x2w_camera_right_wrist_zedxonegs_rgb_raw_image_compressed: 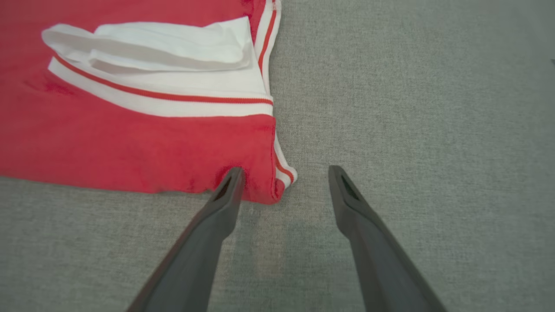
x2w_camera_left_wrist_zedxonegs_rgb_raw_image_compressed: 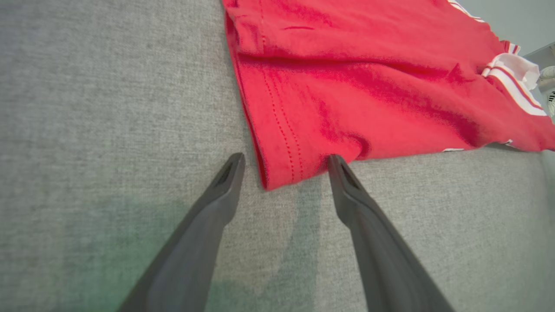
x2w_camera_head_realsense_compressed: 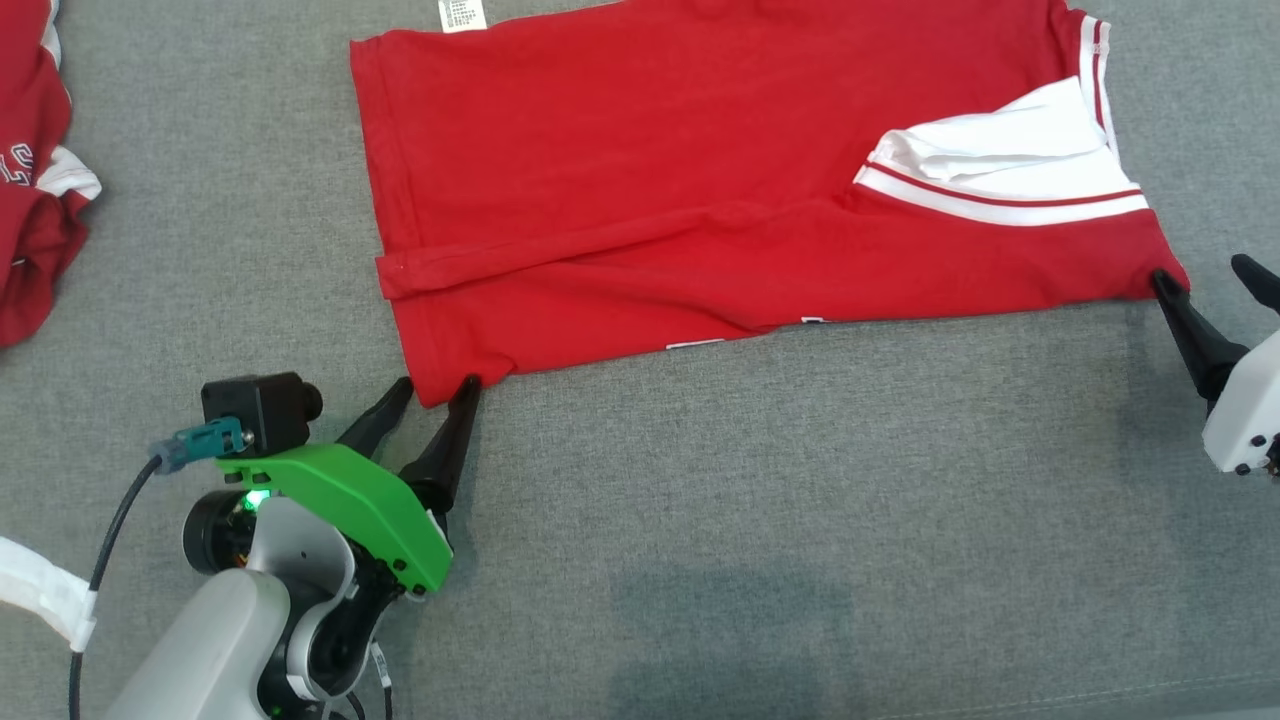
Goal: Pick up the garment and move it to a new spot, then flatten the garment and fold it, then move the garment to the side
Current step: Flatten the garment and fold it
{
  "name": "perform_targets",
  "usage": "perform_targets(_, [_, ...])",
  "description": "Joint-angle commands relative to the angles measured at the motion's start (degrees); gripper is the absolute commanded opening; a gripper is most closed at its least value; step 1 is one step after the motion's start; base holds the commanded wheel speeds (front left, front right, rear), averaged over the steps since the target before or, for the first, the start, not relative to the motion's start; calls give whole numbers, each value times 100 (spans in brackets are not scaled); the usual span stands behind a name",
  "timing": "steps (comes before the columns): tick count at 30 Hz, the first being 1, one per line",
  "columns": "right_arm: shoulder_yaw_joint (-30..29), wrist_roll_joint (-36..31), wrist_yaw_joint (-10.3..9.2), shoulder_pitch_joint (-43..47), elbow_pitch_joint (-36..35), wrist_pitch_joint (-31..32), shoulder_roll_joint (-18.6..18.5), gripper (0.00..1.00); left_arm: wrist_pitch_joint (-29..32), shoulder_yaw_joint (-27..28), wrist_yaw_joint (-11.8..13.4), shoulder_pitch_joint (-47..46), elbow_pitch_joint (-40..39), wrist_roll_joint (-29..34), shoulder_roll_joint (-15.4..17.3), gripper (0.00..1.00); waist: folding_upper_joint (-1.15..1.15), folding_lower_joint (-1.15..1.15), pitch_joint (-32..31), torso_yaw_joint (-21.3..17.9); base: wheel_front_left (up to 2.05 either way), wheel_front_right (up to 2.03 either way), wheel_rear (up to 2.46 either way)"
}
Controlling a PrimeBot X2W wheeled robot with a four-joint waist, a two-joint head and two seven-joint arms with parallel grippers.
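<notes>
My right gripper pinches the garment's (x2w_camera_head_realsense_compressed: 624, 144) red near corner next, since that corner already lies between its open fingers, while the white sleeve (x2w_camera_head_realsense_compressed: 1041, 130) lies folded in farther up.
The garment (x2w_camera_head_realsense_compressed: 700, 190) is a red shirt with white, red-striped trim, lying folded and fairly flat on the grey fabric surface (x2w_camera_head_realsense_compressed: 800, 520). My left gripper (x2w_camera_head_realsense_compressed: 436, 388) stands open at its near left corner, which lies loose between the two fingers (x2w_camera_left_wrist_zedxonegs_rgb_raw_image_compressed: 286, 167). My right gripper (x2w_camera_head_realsense_compressed: 1205, 275) is open at the near right corner. In the right wrist view that gripper (x2w_camera_right_wrist_zedxonegs_rgb_raw_image_compressed: 286, 173) has its left finger touching the garment (x2w_camera_right_wrist_zedxonegs_rgb_raw_image_compressed: 130, 143) at the red corner, with nothing clamped. A white collar part (x2w_camera_head_realsense_compressed: 1000, 150) shows at the right.
A second red and white garment (x2w_camera_head_realsense_compressed: 35, 170) lies crumpled at the far left edge. A white label (x2w_camera_head_realsense_compressed: 462, 14) sticks out at the folded shirt's far edge. The grey surface stretches open toward me.
</notes>
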Motion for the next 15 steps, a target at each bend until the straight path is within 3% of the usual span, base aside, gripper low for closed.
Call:
perform_targets(1, [-5,-69,-1,-103,20,68,90,100,85,-20,-13,-131,85,-1,47,100,0,0,157,33,0,0,0])
perform_targets(6, [181,-205,-1,-448,266,220,291,100,269,-142,-68,-404,267,65,-1,100,0,0,415,94,0,0,0])
perform_targets(7, [269,-146,-1,-498,326,291,329,100,286,-167,-101,-447,309,71,-24,43,0,0,444,105,0,0,0])
perform_targets(8, [355,-93,1,-536,398,360,338,37,272,-182,-137,-478,365,33,-70,4,0,0,454,119,0,0,0])
perform_targets(9, [413,-38,0,-562,448,397,338,0,362,-261,-223,-508,418,-1,-66,0,0,0,448,133,0,0,0])
perform_targets(13, [466,339,-1,-504,466,465,194,0,509,-359,-556,-428,457,-216,-40,0,0,0,250,131,0,0,0])
perform_targets(15, [410,574,-5,-373,386,542,33,0,610,-320,-716,-335,352,-370,130,0,0,0,89,116,0,0,0])
